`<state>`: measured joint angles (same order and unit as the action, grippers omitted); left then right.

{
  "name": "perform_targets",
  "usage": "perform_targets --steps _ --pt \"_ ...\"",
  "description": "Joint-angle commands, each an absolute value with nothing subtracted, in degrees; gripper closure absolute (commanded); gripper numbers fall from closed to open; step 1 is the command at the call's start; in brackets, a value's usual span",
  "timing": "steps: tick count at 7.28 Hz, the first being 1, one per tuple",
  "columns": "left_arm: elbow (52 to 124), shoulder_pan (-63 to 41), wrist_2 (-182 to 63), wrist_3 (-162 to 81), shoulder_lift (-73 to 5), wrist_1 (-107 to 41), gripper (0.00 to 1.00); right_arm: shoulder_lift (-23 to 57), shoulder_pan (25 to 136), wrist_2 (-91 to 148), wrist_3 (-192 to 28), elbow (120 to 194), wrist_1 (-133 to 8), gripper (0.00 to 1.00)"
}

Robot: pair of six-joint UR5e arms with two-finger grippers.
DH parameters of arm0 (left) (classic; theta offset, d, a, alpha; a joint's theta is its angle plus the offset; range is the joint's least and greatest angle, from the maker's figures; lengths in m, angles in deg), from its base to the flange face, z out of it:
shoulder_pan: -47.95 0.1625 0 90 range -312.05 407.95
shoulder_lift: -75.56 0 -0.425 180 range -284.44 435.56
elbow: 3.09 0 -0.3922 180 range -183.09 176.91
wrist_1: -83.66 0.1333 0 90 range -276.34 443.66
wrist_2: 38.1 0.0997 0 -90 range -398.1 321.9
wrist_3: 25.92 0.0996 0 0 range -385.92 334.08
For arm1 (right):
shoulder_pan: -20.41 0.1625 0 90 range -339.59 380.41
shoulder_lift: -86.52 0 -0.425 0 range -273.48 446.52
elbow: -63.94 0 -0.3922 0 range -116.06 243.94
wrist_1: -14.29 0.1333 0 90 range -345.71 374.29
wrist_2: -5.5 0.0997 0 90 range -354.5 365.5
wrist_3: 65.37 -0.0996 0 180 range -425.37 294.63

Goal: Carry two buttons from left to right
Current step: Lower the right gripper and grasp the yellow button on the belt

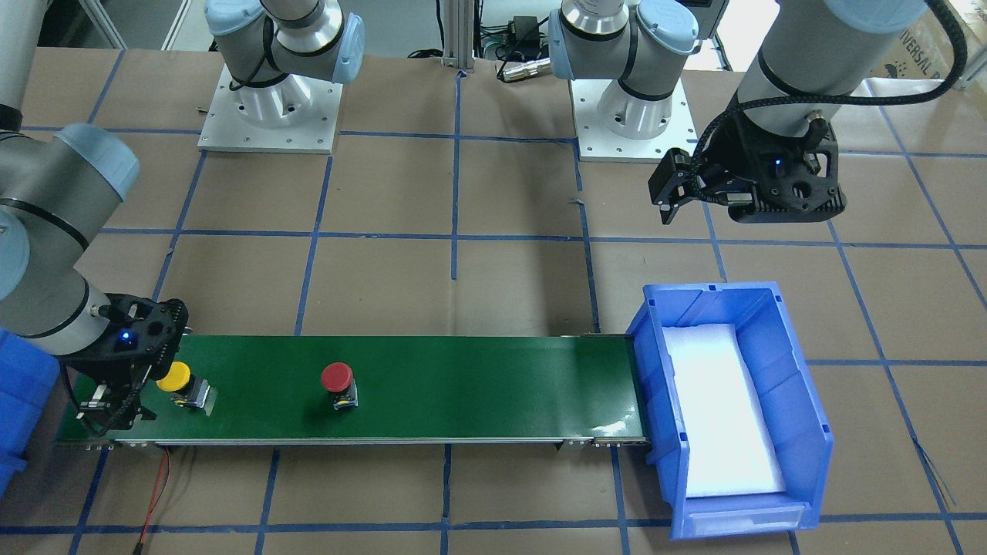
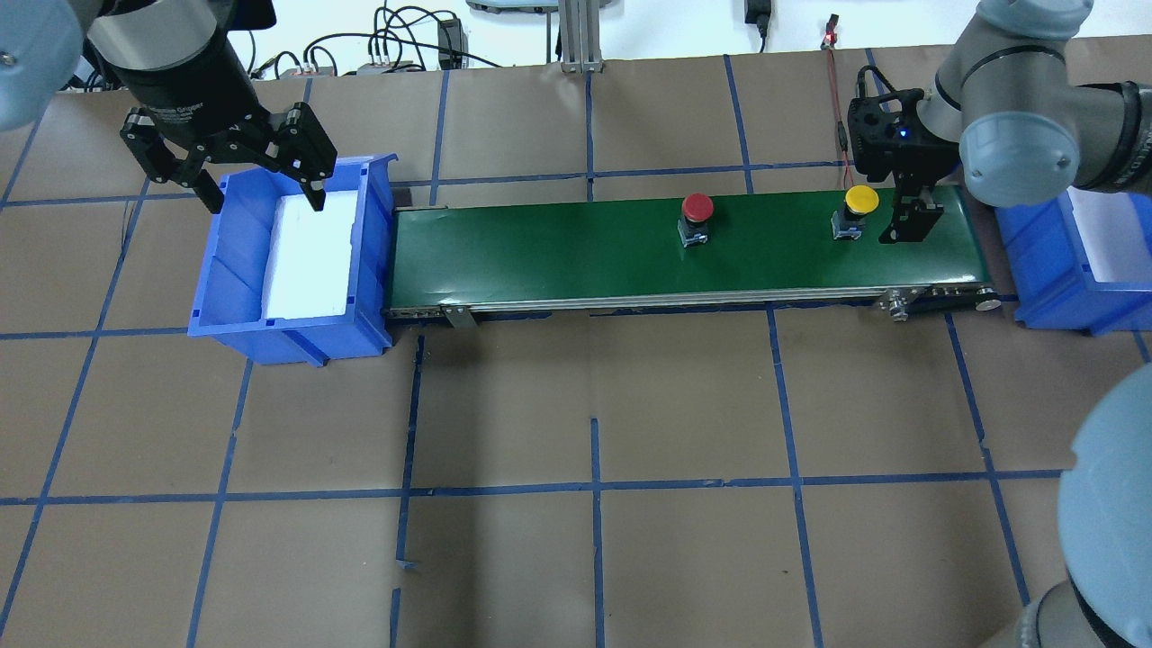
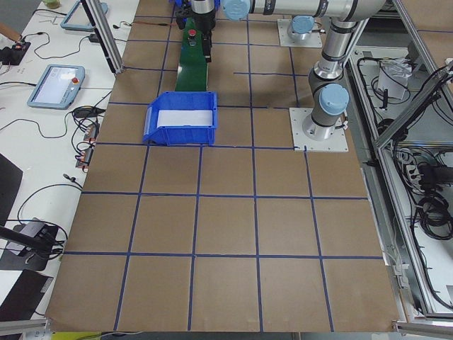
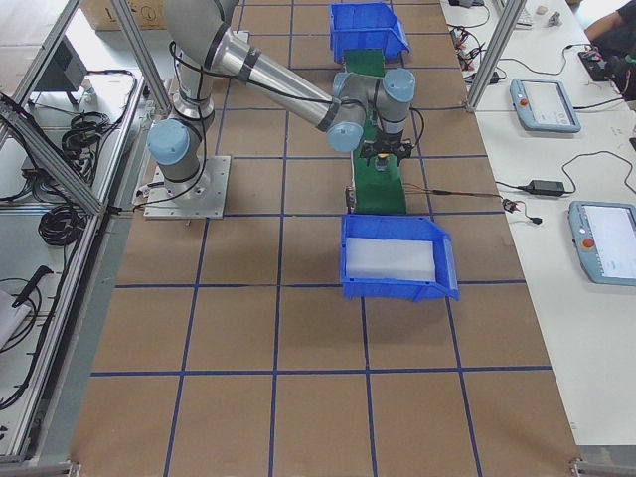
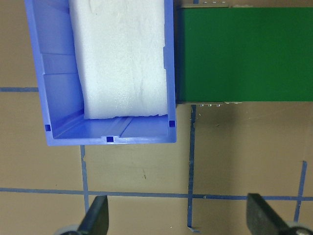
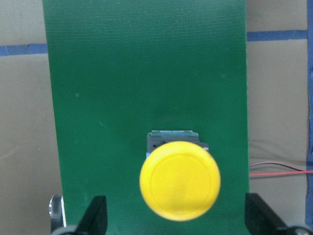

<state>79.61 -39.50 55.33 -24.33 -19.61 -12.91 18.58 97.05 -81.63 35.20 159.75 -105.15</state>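
I need to transport the yellow button off the belt (image 1: 478, 378). My right gripper should next grab the button by its body below the cap (image 1: 191, 393).
A yellow-capped button (image 1: 174, 376) and a red-capped button (image 1: 338, 379) stand upright on a green conveyor belt (image 1: 478, 378). In the overhead view the yellow one (image 2: 861, 200) is near the belt's right end and the red one (image 2: 697, 209) is further left. My right gripper (image 2: 909, 220) is open and empty, low over the belt, just beside the yellow button; its wrist view shows the yellow cap (image 6: 179, 180) between its spread fingers (image 6: 98, 218). My left gripper (image 2: 265, 200) is open and empty, hovering over the blue bin (image 2: 229, 261) at the belt's left end.
The blue bin (image 1: 802, 385) holds a white foam pad (image 5: 122, 58). A second blue bin (image 2: 1080, 261) stands past the belt's right end. A red wire (image 1: 158, 486) trails from the belt's end. The table is brown with blue tape lines.
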Motion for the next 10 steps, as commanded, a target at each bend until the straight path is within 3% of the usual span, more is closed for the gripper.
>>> perform_targets --steps 1,5,7,9,10 --pt "79.5 -39.4 55.3 -24.3 -19.6 -12.8 0.00 18.9 97.0 -81.7 35.3 159.7 -105.2 0.01" --pt "79.5 -39.4 55.3 -24.3 -19.5 -12.8 0.00 18.9 97.0 -81.8 35.4 159.6 -105.2 0.06" --pt "79.4 -39.4 55.2 -24.3 -19.6 -12.8 0.00 19.1 97.0 -81.9 36.2 159.3 -105.2 0.32" --pt "79.3 -39.4 55.3 -24.3 -19.7 -12.8 0.00 19.2 97.0 -81.9 37.1 159.4 -105.2 0.75" --pt "79.3 -39.4 55.3 -24.3 -19.6 -12.8 0.00 19.2 96.9 -83.6 38.2 159.6 -105.2 0.87"
